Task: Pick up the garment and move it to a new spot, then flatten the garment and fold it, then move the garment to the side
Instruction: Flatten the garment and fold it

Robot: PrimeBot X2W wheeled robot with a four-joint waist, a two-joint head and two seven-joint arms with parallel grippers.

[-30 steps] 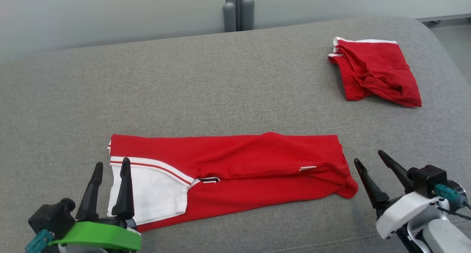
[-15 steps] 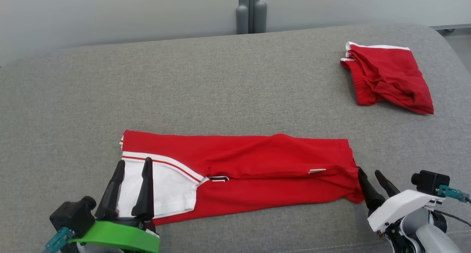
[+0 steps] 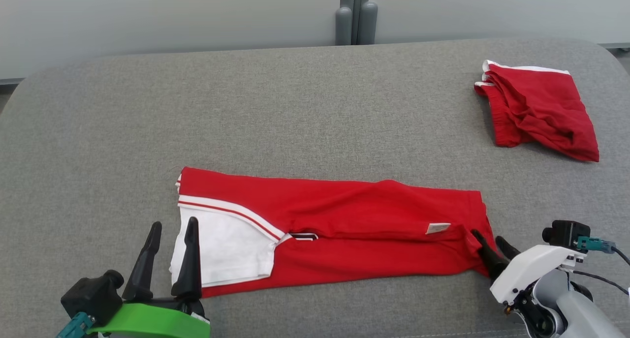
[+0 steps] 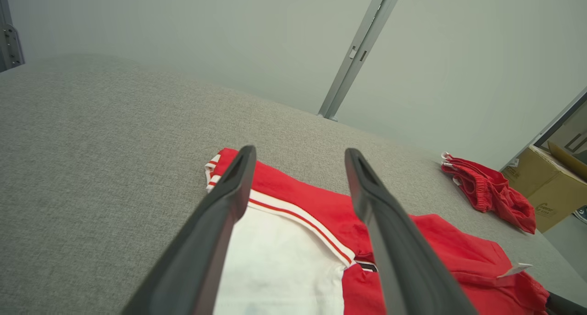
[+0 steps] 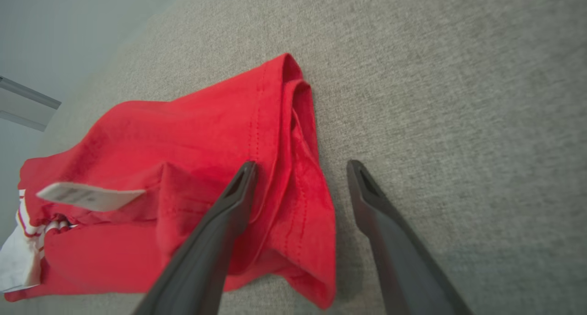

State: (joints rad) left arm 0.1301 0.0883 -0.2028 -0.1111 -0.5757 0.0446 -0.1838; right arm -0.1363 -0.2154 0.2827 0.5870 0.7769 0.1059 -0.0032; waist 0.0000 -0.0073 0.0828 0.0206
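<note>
I will next use my right gripper to fold the long red garment, taking hold of it by its stitched hem [image 3: 478, 220] at the garment's end with the small label [image 3: 438, 227].
The garment [image 3: 344, 225], a red top with a white panel at its left end, lies folded into a long strip across the grey cushion. My left gripper [image 3: 174, 223] is open at that left end, one finger over the white panel and the other off the cloth. In the left wrist view the left gripper [image 4: 299, 152] stands open above the garment [image 4: 275, 260]. My right gripper [image 3: 487, 235] is open at the garment's right corner. In the right wrist view the right gripper [image 5: 301, 164] straddles the hem of the garment [image 5: 192, 136], with its left finger over the cloth and its right finger over bare cushion.
A second red garment [image 3: 539, 109], loosely folded, lies at the back right of the grey cushion [image 3: 295, 107]. A grey post [image 3: 357, 18] stands behind the far edge. A cardboard box [image 4: 545, 186] sits beyond the cushion's right side.
The head camera has shifted, so the whole scene sits further right and is turned slightly clockwise. My right gripper has moved in to the garment's right corner. The left gripper keeps its place at the white end.
</note>
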